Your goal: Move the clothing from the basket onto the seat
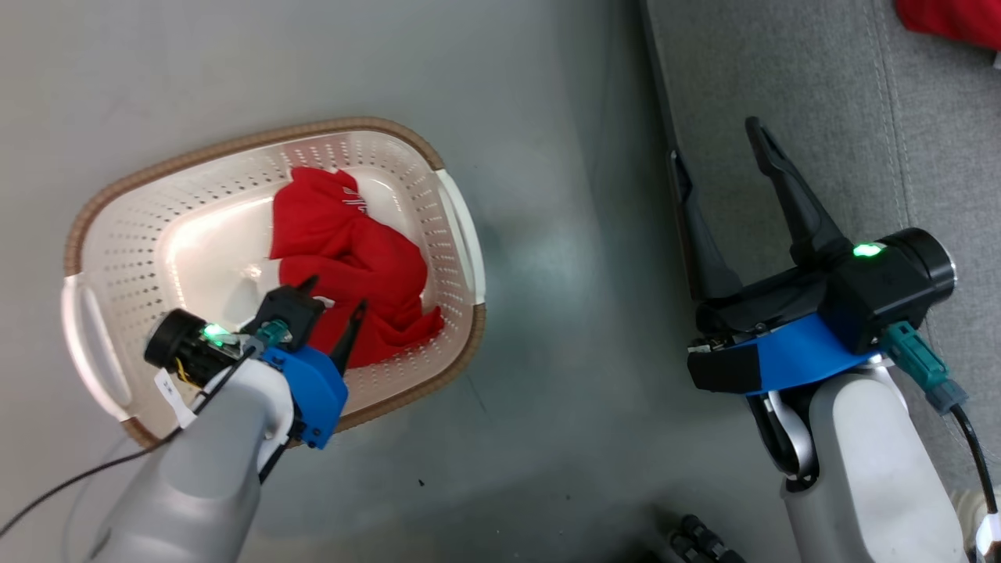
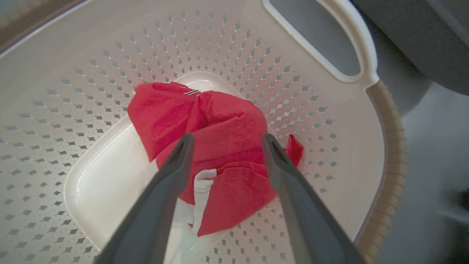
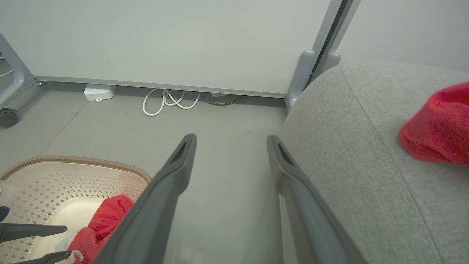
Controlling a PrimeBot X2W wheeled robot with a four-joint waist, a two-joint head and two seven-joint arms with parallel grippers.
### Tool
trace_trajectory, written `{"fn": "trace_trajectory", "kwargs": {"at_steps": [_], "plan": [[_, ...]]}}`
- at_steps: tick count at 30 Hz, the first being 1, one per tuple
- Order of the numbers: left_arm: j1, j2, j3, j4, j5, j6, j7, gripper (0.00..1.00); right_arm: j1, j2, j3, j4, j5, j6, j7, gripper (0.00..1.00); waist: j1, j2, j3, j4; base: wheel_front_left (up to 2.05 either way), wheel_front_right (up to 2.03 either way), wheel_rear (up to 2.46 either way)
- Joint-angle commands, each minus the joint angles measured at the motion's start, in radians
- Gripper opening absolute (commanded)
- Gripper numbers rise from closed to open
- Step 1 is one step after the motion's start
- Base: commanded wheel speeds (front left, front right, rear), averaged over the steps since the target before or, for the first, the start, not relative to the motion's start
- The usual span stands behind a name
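Note:
I will lift the red garment from the basket onto the seat (image 1: 829, 117), so my left gripper will grab it by its red folds next.
The cream basket (image 1: 102, 258) stands on the floor at the left, with one red piece of clothing (image 1: 352, 250) crumpled in it. My left gripper (image 1: 336, 293) hangs open just above that garment's near part. In the left wrist view, the left gripper (image 2: 228, 136) spreads its fingers to either side of the red fabric (image 2: 220, 117), which shows white trim. I cannot tell whether they touch. My right gripper (image 1: 714, 141) is open and holds nothing, at the edge of the grey seat (image 1: 829, 117). A second red garment (image 3: 439, 124) lies on the seat (image 3: 348, 154).
Grey floor (image 1: 563, 274) separates the basket from the seat. At the foot of the pale wall panel lie a white cable coil (image 3: 168, 101) and a white power strip (image 3: 98, 91). A wheeled frame (image 3: 9, 117) stands at the far left. The basket's white handle (image 2: 351, 44) faces the seat.

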Motion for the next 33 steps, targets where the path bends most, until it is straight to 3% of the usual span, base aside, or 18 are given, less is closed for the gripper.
{"fn": "trace_trajectory", "kwargs": {"at_steps": [1,23,24,25,26,27,33], "plan": [[-0.024,0.016,-0.002,0.017,0.006,-0.003,0.001,1.00,-0.025,0.003,0.008,0.003,0.013,-0.001,-0.010,1.00,-0.0002,-0.0001,0.028,-0.030,0.00,0.00,0.00],[-0.183,0.078,-0.124,0.181,-0.050,-0.003,0.112,1.00,-0.065,0.003,0.094,0.075,0.114,-0.001,-0.094,1.00,-0.0002,-0.0001,0.143,-0.162,0.00,0.00,0.00],[-0.183,0.079,-0.124,0.190,-0.059,-0.003,0.129,0.80,-0.066,0.003,0.096,0.078,0.117,-0.001,-0.097,1.00,-0.0002,-0.0001,0.144,-0.165,0.00,0.00,0.00],[-0.183,0.076,-0.127,0.196,-0.064,-0.003,0.142,0.36,-0.066,0.003,0.098,0.081,0.119,-0.001,-0.098,1.00,-0.0002,-0.0001,0.144,-0.166,0.00,0.00,0.00],[-0.183,0.076,-0.127,0.196,-0.064,-0.003,0.142,0.36,-0.066,0.003,0.098,0.081,0.119,-0.001,-0.098,1.00,-0.0002,-0.0001,0.144,-0.166,0.00,0.00,0.00],[-0.180,0.071,-0.130,0.198,-0.070,-0.003,0.151,0.00,-0.067,0.003,0.099,0.084,0.122,-0.001,-0.100,1.00,-0.0002,-0.0001,0.144,-0.167,0.00,0.00,0.00],[-0.173,0.067,-0.149,0.197,-0.114,-0.003,0.171,0.00,-0.071,0.003,0.099,0.096,0.129,-0.001,-0.107,1.00,-0.0002,-0.0001,0.141,-0.166,0.00,0.00,0.00]]}}
